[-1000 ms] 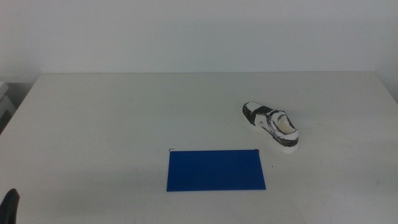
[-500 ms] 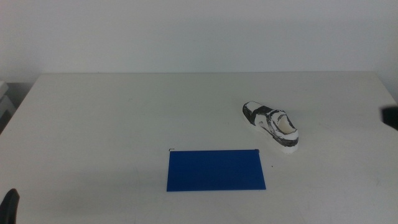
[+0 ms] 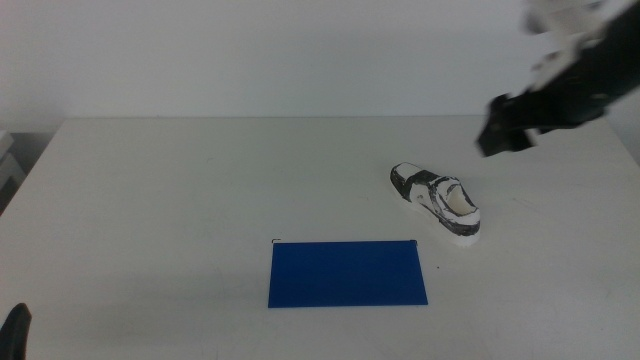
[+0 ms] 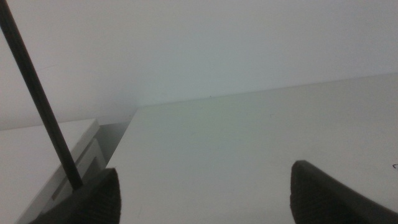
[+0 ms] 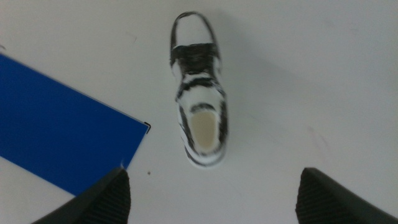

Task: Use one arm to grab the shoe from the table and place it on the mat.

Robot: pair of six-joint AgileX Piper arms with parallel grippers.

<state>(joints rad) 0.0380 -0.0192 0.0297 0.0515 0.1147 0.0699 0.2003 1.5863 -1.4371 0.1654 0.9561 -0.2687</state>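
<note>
The shoe is long from toe to heel, so the robot's right gripper should next grab it by both sides, across its narrow middle.
The shoe, white with black mottled panels, lies on the white table right of centre, toe pointing away. The blue mat lies flat in front of it, to the left, apart from it. My right arm comes in from the upper right; its gripper hangs in the air beyond and to the right of the shoe. In the right wrist view the gripper is open and empty, with the shoe and a corner of the mat below it. My left gripper waits at the bottom left corner, open.
The table's far edge meets a plain white wall. A pale object stands off the table's left edge. A thin black cable crosses the left wrist view.
My right arm has swung into view from the right edge and now hangs above the table beyond the shoe. The shoe, the mat and the left gripper have not moved.
</note>
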